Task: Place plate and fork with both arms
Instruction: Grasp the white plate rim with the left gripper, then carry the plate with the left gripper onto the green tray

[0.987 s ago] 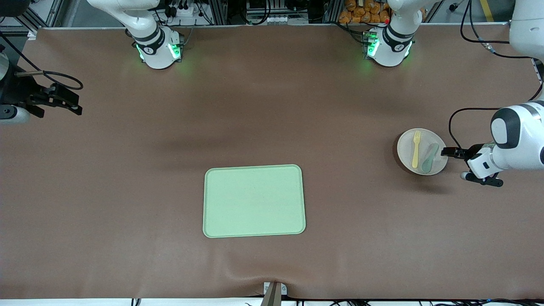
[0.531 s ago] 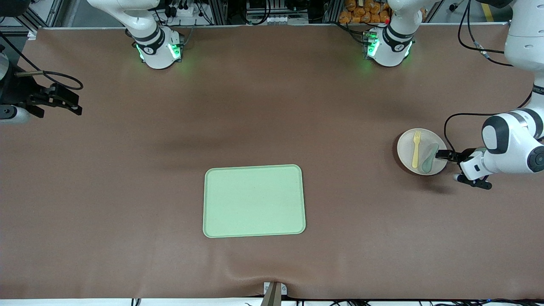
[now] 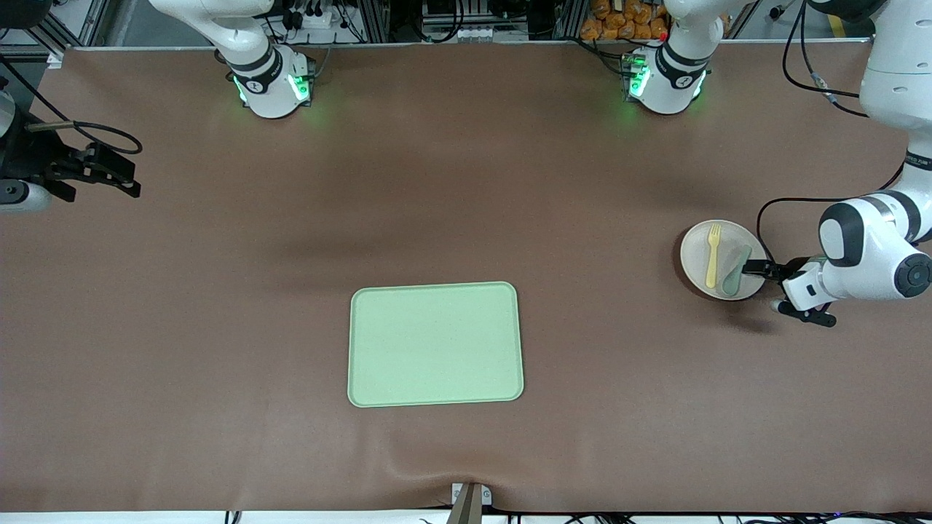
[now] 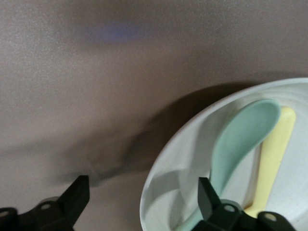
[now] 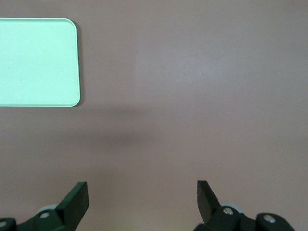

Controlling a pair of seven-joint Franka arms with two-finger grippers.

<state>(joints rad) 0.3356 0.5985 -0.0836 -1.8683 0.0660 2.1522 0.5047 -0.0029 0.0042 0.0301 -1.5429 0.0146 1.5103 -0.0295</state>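
Observation:
The robot's left gripper needs to grab the plate by its rim next, so that it can place the plate with its fork onto the green tray.
The cream-white plate (image 3: 699,251) lies at the left arm's end of the table, with the pale-yellow fork (image 3: 712,255) and a green spoon (image 3: 735,271) on it. My left gripper (image 3: 772,286) is open and low at the plate's edge. In the left wrist view one of its fingers (image 4: 211,202) is over the plate (image 4: 192,159) by the spoon (image 4: 240,139) and fork (image 4: 272,159), the other over bare table, so the rim lies between the jaws of the left gripper (image 4: 144,197). My right gripper (image 3: 127,173) waits open and empty over the right arm's end of the table (image 5: 143,197).
The pale-green rectangular tray (image 3: 435,343) lies mid-table, nearer the front camera than the plate, and shows in the right wrist view (image 5: 38,62). Brown mat covers the table between tray and plate. A black cable loops beside the left arm.
My left gripper has moved toward the plate, and one finger now reaches over its rim. The plate, fork, spoon and right arm have not moved.

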